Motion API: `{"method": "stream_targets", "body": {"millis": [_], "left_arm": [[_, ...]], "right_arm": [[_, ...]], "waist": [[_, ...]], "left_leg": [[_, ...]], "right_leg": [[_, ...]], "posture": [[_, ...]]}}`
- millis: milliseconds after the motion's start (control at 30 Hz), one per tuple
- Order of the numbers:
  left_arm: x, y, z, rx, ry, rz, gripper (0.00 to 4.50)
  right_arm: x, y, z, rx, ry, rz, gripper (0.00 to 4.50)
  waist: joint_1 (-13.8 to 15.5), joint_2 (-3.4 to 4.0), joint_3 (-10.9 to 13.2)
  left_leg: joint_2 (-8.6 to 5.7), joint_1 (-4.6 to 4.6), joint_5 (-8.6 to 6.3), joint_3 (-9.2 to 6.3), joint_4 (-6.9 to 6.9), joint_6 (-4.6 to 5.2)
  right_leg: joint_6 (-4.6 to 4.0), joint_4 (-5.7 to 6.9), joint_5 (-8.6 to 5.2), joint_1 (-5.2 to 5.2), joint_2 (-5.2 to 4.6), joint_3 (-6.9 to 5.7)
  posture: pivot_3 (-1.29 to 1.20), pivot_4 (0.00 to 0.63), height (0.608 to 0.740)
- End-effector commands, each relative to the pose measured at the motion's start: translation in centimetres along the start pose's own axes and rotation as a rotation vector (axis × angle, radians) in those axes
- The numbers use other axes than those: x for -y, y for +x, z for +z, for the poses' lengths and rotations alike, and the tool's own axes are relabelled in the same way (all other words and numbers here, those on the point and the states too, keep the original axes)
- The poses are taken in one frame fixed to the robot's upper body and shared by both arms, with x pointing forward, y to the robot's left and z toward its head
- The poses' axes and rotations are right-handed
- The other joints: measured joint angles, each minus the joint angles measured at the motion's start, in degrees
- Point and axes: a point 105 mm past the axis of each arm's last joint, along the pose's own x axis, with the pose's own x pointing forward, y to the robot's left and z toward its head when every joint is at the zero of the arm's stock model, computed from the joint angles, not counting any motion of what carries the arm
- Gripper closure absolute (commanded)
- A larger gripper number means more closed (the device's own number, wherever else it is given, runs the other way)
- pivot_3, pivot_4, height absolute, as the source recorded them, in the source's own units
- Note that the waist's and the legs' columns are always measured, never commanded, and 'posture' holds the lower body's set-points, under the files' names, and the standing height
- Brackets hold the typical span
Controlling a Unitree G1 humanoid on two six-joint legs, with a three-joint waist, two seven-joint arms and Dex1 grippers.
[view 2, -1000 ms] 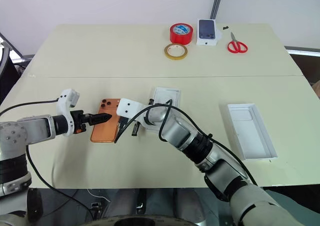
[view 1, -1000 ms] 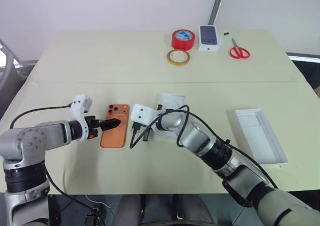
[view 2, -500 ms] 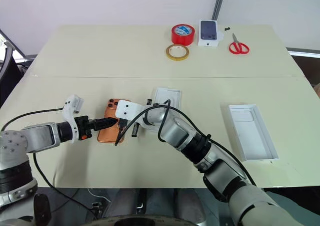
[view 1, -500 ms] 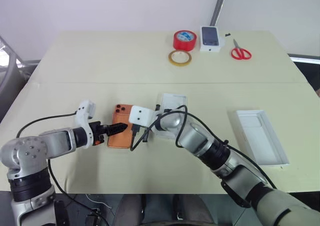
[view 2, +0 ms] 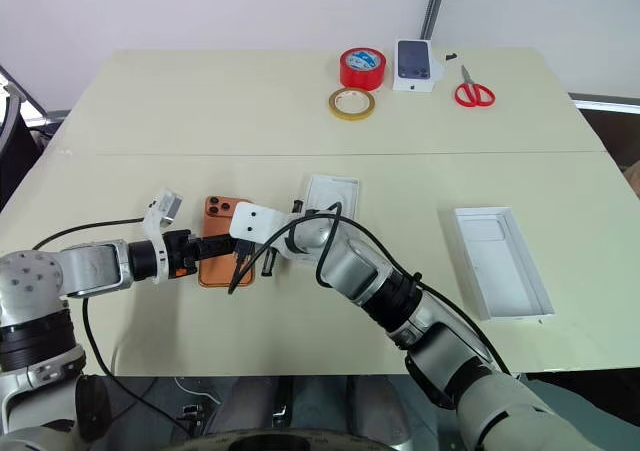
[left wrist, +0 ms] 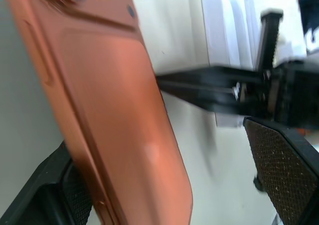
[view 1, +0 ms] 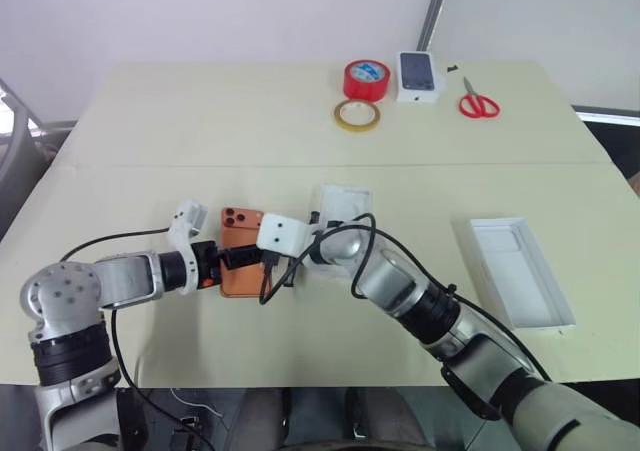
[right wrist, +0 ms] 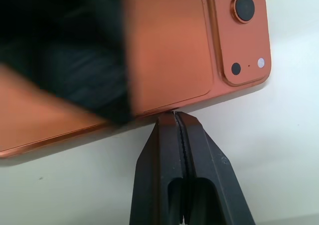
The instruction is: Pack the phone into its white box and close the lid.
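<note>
The phone needs to go into the orange phone's white box (view 1: 518,271), so my left gripper should pick it up next by one long edge, pinching its front and back.
The orange phone (view 1: 241,282) lies back up on the table, left of centre, its camera block at the far end. My left gripper (view 1: 238,259) reaches in from the left and stands open across the phone's middle. One of its fingers (left wrist: 57,195) sits at the near long edge and the other (left wrist: 284,170) stands clear of the far edge. My right gripper (right wrist: 174,119) is shut, its tips touching the phone's right long edge. The white box (view 1: 520,271) lies open at the right. The box's base tray (view 1: 348,199) lies behind my right wrist, partly hidden.
At the table's far side are a red tape roll (view 1: 367,78), a yellow tape ring (view 1: 357,115), a small white box with a dark phone picture (view 1: 419,75) and red scissors (view 1: 479,103). A black cable loops around my right wrist.
My left gripper has moved right and rolled, so its open fingers now straddle the phone's middle. The right gripper has stayed at the phone's edge.
</note>
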Motion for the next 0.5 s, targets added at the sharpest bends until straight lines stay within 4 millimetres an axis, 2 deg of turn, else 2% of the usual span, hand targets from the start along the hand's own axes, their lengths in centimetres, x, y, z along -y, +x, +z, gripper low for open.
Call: {"method": "stream_targets", "body": {"millis": [33, 200, 300, 433, 500], "left_arm": [[-1.1, -0.7, -0.1, 0.025, -0.038, 0.051, 0.04], [-1.5, -1.0, -0.6, 0.032, -0.071, 0.056, 0.04], [-1.6, -1.1, -0.7, 0.038, -0.086, 0.056, 0.86], [-2.1, -1.7, -0.5, 0.063, -0.118, 0.054, 2.81], [-2.0, -2.0, -0.1, 0.082, -0.128, 0.045, 2.81]], "right_arm": [[-0.4, 0.0, 0.6, 0.020, 0.004, 0.009, 4.50], [-0.4, 0.0, 0.6, 0.019, 0.007, 0.008, 4.50], [-0.3, -0.1, 0.6, 0.020, 0.000, 0.005, 4.50], [0.5, -0.6, 1.0, 0.039, 0.024, -0.015, 4.50], [1.2, -1.2, 1.4, 0.060, 0.056, -0.035, 4.50]], "waist": [[0.0, 0.00, 0.0], [-0.1, -0.01, 0.0], [-0.1, -0.01, 0.0], [0.0, -0.01, 0.0], [0.1, -0.04, 0.0]], "left_leg": [[0.00, 0.00, 0.00, 0.00, -0.02, -0.01], [0.01, 0.00, 0.01, 0.00, -0.04, -0.03], [0.01, 0.00, 0.02, 0.00, -0.04, -0.03], [0.01, 0.00, 0.02, 0.00, -0.06, -0.03], [0.00, -0.02, 0.02, 0.00, -0.05, -0.03]], "right_leg": [[0.00, 0.00, 0.00, 0.00, 0.00, 0.00], [0.00, 0.00, 0.00, -0.01, 0.00, 0.00], [0.00, 0.00, 0.00, -0.02, 0.00, 0.00], [0.00, 0.00, 0.00, -0.04, 0.00, 0.00], [0.00, 0.00, 0.00, -0.04, -0.01, 0.00]], "posture": [[0.00, 0.150, 0.740], [0.00, 0.150, 0.740], [0.00, 0.150, 0.740], [0.00, 0.150, 0.740], [0.00, 0.150, 0.740]]}}
